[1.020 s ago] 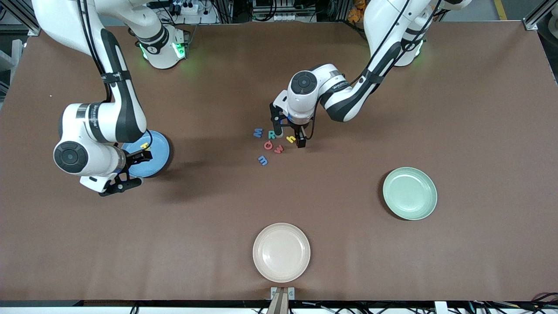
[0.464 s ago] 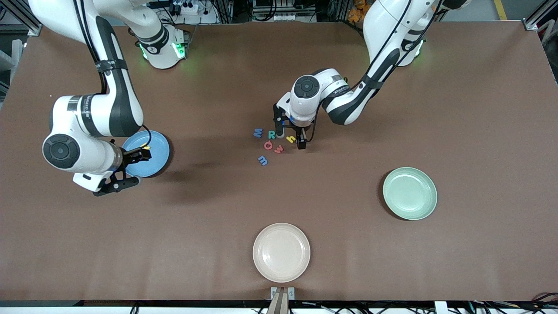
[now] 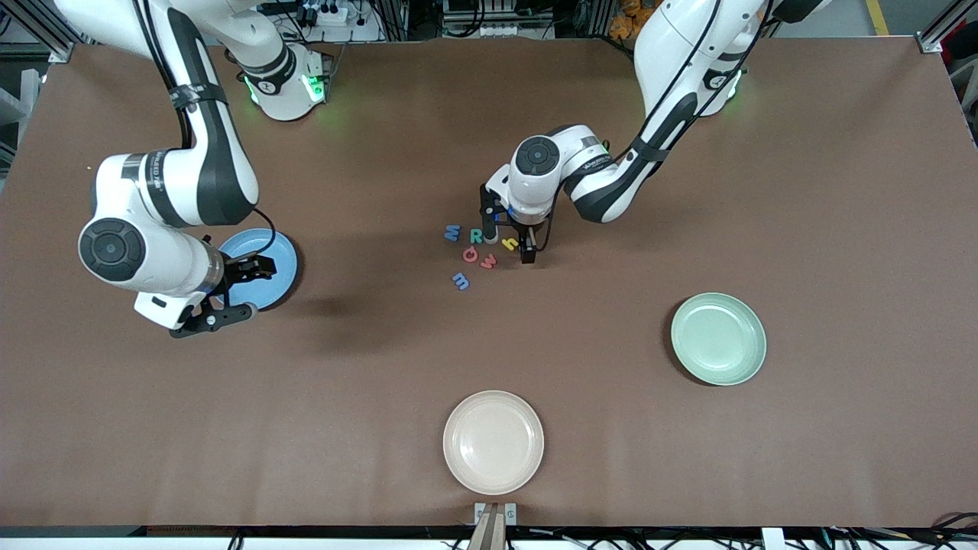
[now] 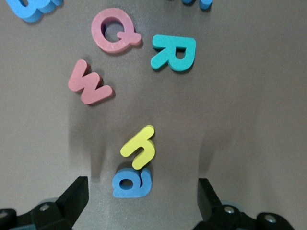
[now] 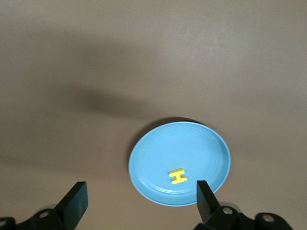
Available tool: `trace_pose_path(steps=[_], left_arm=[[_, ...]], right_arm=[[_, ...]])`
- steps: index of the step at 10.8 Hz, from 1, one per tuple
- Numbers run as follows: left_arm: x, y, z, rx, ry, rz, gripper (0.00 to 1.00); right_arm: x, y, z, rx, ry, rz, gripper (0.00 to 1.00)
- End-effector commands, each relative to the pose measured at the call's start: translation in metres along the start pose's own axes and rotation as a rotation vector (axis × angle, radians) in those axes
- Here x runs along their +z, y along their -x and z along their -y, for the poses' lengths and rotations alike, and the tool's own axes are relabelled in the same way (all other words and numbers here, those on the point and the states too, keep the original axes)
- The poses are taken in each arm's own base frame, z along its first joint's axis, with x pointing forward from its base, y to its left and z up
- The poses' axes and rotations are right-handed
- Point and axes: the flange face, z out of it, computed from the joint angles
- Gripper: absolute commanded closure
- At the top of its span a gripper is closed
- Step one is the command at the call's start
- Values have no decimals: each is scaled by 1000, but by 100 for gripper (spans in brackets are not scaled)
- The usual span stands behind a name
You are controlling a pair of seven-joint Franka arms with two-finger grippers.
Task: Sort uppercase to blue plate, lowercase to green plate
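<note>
The left gripper grabs the blue a by its round bowl and curved tail next, to sort it onto the green plate.
My left gripper hangs open low over the letter cluster, its fingers either side of the yellow h and the blue a-like letter, touching neither. Beside these lie the red w, red Q, teal R, blue W and blue m. My right gripper is open and empty above the edge of the blue plate, where the yellow H lies. The green plate holds nothing.
A cream plate sits near the table's front edge, nearer the camera than the letters. The blue plate is toward the right arm's end of the table, the green plate toward the left arm's end.
The right arm's hand has shifted beside the blue plate and now covers the yellow H in the front view. The left gripper has settled slightly closer over the yellow h.
</note>
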Motion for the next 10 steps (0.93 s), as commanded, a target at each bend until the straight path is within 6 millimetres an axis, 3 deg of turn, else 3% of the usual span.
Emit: trace_pose_path(steps=[1, 8, 10], left_arm=[[4, 0, 2, 25, -16, -8, 0], [13, -1, 1, 43, -21, -11, 0], [17, 0, 1, 47, -19, -7, 7]], right_arm=[[-17, 6, 22, 74, -19, 31, 0], [-21, 16, 129, 247, -21, 55, 0], [-21, 19, 152, 269, -23, 53, 0]])
